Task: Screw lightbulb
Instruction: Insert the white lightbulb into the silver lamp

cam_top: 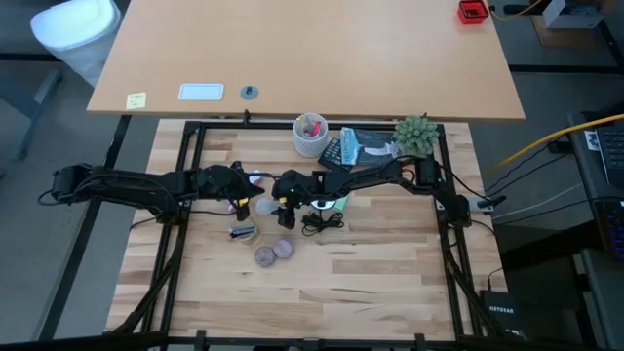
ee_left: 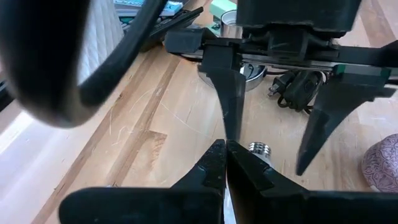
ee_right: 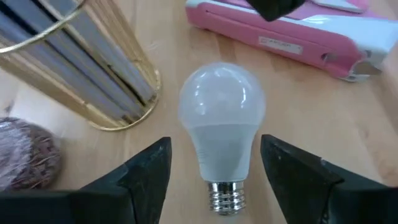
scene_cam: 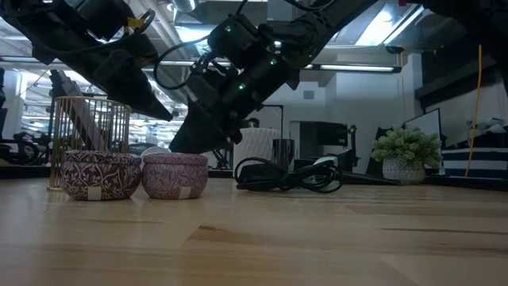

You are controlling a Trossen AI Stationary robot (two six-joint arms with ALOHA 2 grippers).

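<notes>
The lightbulb's screw base has to stay free to go into the lamp socket, so my right gripper will grab the lightbulb by its tapered body.
The white lightbulb lies on its side on the wooden table, its silvery screw base pointing toward my right wrist camera. It also shows in the high view. My right gripper is open, with one finger on either side of the bulb's body and a gap to each. My left gripper is shut and empty just left of the bulb, its tips near the screw base. In the high view both grippers meet at the table's middle.
A gold wire holder lies beside the bulb and a pink stapler lies beyond it. Two purple patterned tins sit nearer the front edge. A black cable, a patterned pen cup and a small plant stand behind.
</notes>
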